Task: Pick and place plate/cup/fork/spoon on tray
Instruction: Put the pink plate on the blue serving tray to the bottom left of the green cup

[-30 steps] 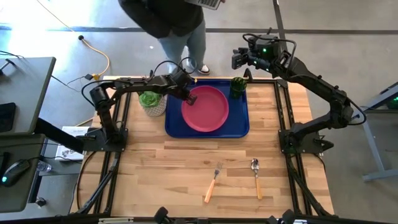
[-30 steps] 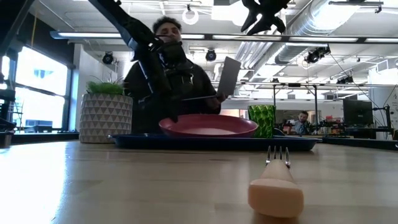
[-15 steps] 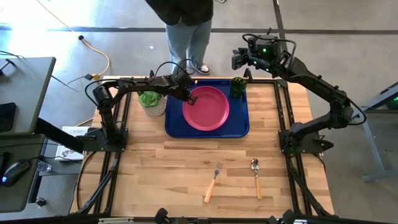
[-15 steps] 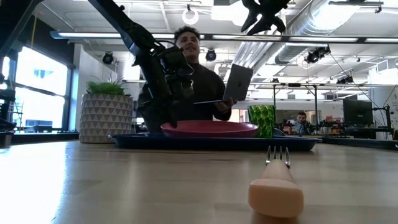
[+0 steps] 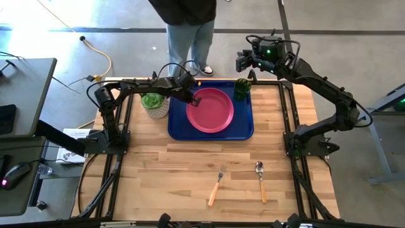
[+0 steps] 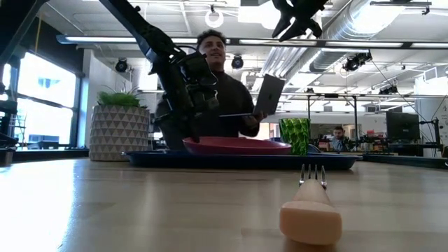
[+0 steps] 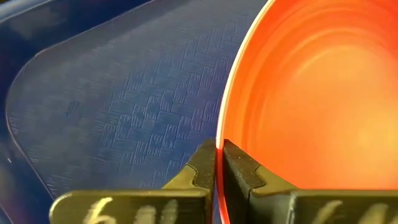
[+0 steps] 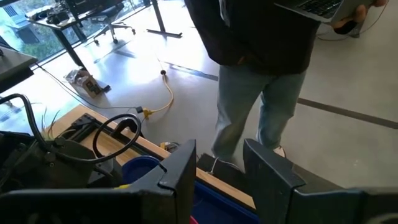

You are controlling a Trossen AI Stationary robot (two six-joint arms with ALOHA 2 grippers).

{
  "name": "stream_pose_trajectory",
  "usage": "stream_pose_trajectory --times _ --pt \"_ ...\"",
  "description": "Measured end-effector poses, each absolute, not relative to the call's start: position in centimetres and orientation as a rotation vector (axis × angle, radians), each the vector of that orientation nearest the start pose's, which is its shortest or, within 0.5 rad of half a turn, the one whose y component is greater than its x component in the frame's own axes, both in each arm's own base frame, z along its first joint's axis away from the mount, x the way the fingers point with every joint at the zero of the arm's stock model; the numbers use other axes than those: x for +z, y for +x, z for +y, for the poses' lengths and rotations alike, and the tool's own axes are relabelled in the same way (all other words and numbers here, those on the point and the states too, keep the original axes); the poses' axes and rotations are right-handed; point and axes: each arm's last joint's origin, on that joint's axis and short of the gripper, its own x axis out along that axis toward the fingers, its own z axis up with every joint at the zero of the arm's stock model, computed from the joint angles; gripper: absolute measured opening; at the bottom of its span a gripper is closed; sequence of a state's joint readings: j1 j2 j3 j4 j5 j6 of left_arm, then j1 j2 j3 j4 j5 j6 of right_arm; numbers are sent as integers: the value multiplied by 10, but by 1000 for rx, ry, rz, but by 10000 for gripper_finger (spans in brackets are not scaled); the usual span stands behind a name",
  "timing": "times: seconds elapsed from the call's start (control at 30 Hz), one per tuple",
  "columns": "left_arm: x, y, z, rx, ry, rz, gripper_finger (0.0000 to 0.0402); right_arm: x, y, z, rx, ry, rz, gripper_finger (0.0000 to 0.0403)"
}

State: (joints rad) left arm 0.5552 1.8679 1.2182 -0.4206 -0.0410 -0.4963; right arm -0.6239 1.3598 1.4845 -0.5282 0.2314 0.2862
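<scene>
The pink-red plate's whole rim (image 5: 211, 132) is inside the dark blue tray (image 5: 243, 130) and the plate would rest flat there, so it is time for my left gripper to let go.
The pink-red plate (image 5: 213, 111) lies low over the dark blue tray (image 5: 243, 130) at the table's far middle. My left gripper (image 5: 192, 99) is shut on the plate's left far edge; it also shows in the low view (image 6: 187, 133). The green cup (image 5: 242, 87) stands in the tray's far right corner. The fork (image 5: 217, 185) and the spoon (image 5: 261, 181) lie flat on the table near its front edge. My right gripper (image 5: 244, 61) is open and empty, high above the tray's far right corner. My left gripper pinches the plate's raised rim (image 7: 219, 134) between its two fingers (image 7: 202, 169), one inside the plate and one outside. The fingers come slanting down from the table's left. The plate lies almost level, low over the tray (image 6: 238, 145); whether it rests on the tray I cannot tell.
A white pot with a green plant (image 5: 155, 104) stands just left of the tray, under my left arm. A person with a laptop (image 6: 224, 91) stands beyond the table's far edge. There is bare wood between the tray and the cutlery.
My left gripper has gone down and a little toward the table's right edge with the plate. The plate has sunk slightly and is still nearly level, low over the tray. The person behind the table has shifted.
</scene>
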Motion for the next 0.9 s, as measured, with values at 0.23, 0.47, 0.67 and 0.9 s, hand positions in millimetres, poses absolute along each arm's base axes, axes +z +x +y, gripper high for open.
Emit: stream_pose_trajectory --times 0.23,0.47,0.67,0.9 --pt "171 318 199 806 -729 898 20 412 230 -173 -899 345 309 124" --pt "170 318 199 806 -737 896 22 409 229 -172 -906 377 334 124" --pt "173 317 199 824 -728 890 23 408 229 -172 -905 379 340 124" --pt "197 311 198 833 -671 826 23 408 229 -171 -869 393 341 124"
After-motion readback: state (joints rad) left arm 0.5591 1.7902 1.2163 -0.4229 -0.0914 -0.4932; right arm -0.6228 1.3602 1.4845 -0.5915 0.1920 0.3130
